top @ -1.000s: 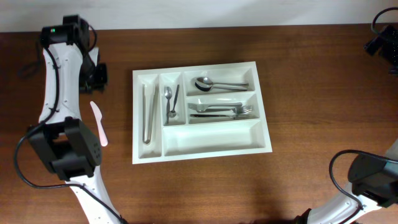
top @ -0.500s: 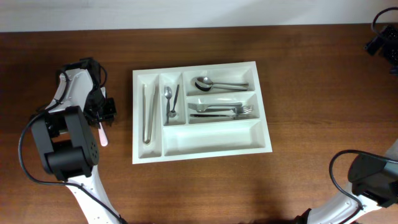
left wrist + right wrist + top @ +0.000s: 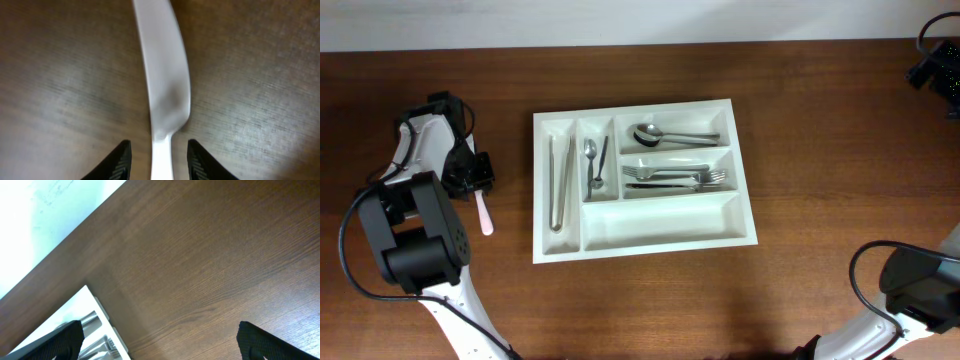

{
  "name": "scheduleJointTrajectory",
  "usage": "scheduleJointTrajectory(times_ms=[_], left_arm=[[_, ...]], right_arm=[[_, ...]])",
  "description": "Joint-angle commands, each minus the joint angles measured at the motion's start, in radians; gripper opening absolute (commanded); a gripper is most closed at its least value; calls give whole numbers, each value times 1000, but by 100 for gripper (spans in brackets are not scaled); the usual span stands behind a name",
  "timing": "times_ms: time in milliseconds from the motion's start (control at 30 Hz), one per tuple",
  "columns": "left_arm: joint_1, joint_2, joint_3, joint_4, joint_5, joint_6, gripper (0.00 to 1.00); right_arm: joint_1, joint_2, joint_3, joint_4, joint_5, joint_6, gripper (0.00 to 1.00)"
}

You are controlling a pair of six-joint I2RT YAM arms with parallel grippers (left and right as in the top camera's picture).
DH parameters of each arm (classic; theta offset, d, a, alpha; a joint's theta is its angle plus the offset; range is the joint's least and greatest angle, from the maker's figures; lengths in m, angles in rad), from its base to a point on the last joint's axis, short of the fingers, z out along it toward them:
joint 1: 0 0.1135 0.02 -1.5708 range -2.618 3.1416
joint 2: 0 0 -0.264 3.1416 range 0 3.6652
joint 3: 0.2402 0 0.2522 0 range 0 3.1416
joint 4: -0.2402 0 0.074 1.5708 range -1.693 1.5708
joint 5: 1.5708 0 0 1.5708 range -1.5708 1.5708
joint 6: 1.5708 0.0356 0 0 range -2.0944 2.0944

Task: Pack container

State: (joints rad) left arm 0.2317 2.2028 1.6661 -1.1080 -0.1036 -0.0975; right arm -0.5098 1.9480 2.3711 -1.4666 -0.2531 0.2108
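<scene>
My left gripper is going to grab the plastic knife next, across its narrow handle [image 3: 477,192] [image 3: 161,156] beside the blade. I can then put the knife lengthwise in the lowest long section of the container.
The white container [image 3: 665,225] lies mid-table, its lowest long compartment bare. A pale plastic knife [image 3: 483,215] lies flat on the wood to its left. My left gripper [image 3: 477,180] hangs directly over the knife's upper part. In the left wrist view the knife [image 3: 162,75] runs between the two dark fingertips [image 3: 120,162], with wood showing on either side of the handle; the left gripper [image 3: 160,165] is open around it, not clamped. My right gripper [image 3: 162,347] is wide open over bare wood, holding nothing, with a corner of the container [image 3: 65,317] at its left.
The container holds tongs [image 3: 560,180] in the left narrow slot, small cutlery [image 3: 592,165] beside them, spoons [image 3: 665,133] in the top long slot and forks [image 3: 675,178] in the middle one. The right arm's dark body [image 3: 940,65] sits at the far right edge.
My left arm swung from the table's back left down onto the plastic knife, covering its upper part. The right arm has not moved.
</scene>
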Motion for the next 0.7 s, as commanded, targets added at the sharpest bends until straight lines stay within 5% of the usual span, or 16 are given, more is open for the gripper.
scheduleJointTrajectory(times_ms=[0, 267, 433, 667], left_arm=[[2, -7, -49, 35, 40, 69, 39], [2, -7, -124, 80, 40, 69, 38], [2, -8, -129, 56, 41, 69, 13], [2, -23, -110, 25, 39, 92, 2]], right_arm=[[-1, -6, -4, 0, -2, 8, 99], [-1, -6, -4, 0, -2, 8, 99], [-1, -6, -4, 0, -2, 8, 99], [-1, -6, -4, 0, -2, 8, 99]])
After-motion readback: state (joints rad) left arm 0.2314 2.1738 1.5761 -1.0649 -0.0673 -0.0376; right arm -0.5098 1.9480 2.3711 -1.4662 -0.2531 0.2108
